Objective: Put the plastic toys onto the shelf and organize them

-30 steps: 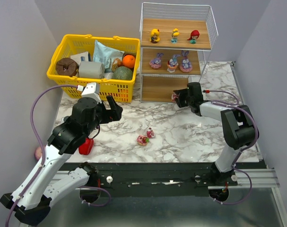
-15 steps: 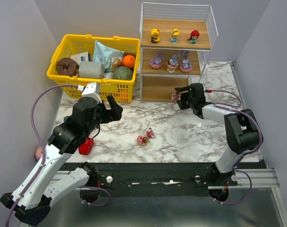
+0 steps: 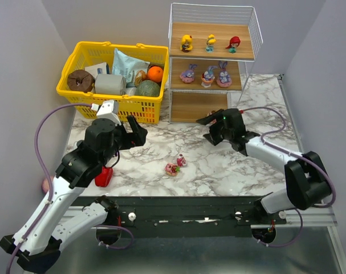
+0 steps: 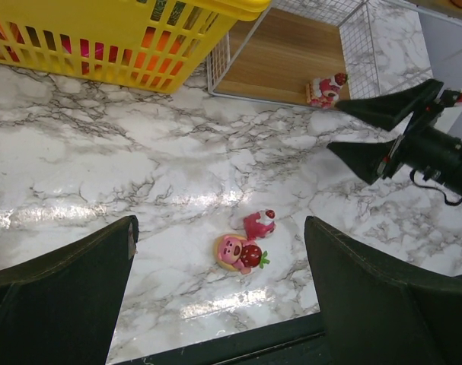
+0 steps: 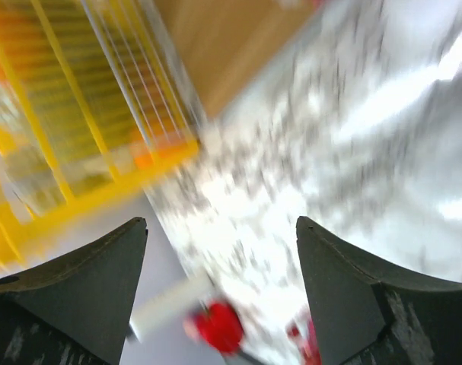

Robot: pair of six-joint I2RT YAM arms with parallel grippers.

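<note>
The small pink-red toy should go on the shelf's bottom board (image 3: 192, 107), so my right gripper should grab the small pink-red toy's pink body (image 3: 182, 160) next.
The shelf (image 3: 174, 57) stands at the back. Its top tier holds three tiny dolls (image 3: 211, 42) and its middle tier three bunny figures (image 3: 208, 75). One pink-red toy (image 4: 324, 89) sits at the front edge of the bottom board. Two pink-red toys (image 3: 172, 169) (image 3: 181, 161) lie on the marble; in the left wrist view they show below my open, empty left gripper (image 4: 219, 228) as a strawberry one (image 4: 240, 251) and a small one (image 4: 259, 223). My left gripper (image 3: 135, 130) hovers left of them. My right gripper (image 3: 207, 129) is open and empty in front of the bottom tier; its wrist view (image 5: 221, 224) is blurred.
A yellow basket (image 3: 110, 108) full of groceries stands left of the shelf. A red bell pepper (image 3: 103, 176) lies under my left arm near the front edge. A pink ball (image 3: 45, 184) sits off the table's left side. Grey walls close both sides.
My right gripper has drawn back from the bottom tier toward the near left, and its jaws stand wider. The pink-red toy stays on the bottom board. My left arm barely moved.
</note>
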